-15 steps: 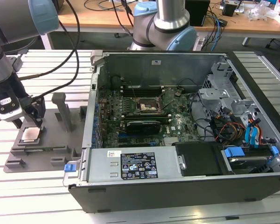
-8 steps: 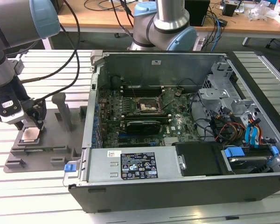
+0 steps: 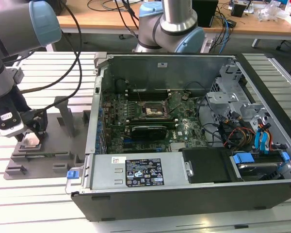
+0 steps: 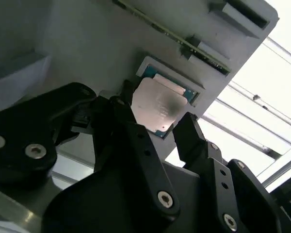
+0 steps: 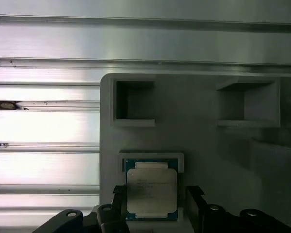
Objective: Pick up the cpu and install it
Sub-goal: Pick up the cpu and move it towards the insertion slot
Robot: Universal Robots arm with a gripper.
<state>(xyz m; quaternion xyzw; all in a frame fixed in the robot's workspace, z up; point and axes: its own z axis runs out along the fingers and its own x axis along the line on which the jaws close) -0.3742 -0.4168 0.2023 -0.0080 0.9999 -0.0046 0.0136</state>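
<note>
Next, my gripper grabs the cpu by its two open side edges, since the tray's raised ledge (image 5: 152, 156) sits tight against the cpu's far edge.
The cpu (image 3: 31, 140), a flat square chip with a silvery top, lies in a recess of the grey fixture tray (image 3: 43, 159) at the exterior view's left. My gripper (image 3: 33, 132) hangs just over it. In both wrist views the cpu (image 4: 157, 104) (image 5: 150, 189) sits between the two black fingers (image 4: 131, 131), which straddle it; the gripper (image 4: 157, 124) (image 5: 154, 196) is open, with a small gap showing on one side. The chip rests flat in the tray (image 5: 199, 141). The motherboard's dark socket frame (image 3: 153, 109) lies inside the open computer case.
The open computer case (image 3: 184, 145) fills the exterior view's middle and right, with cables, drive bays and a power supply inside. Upright posts (image 3: 68, 116) stand on the fixture tray between my gripper and the case wall. My own arm's base (image 3: 172, 29) stands behind the case.
</note>
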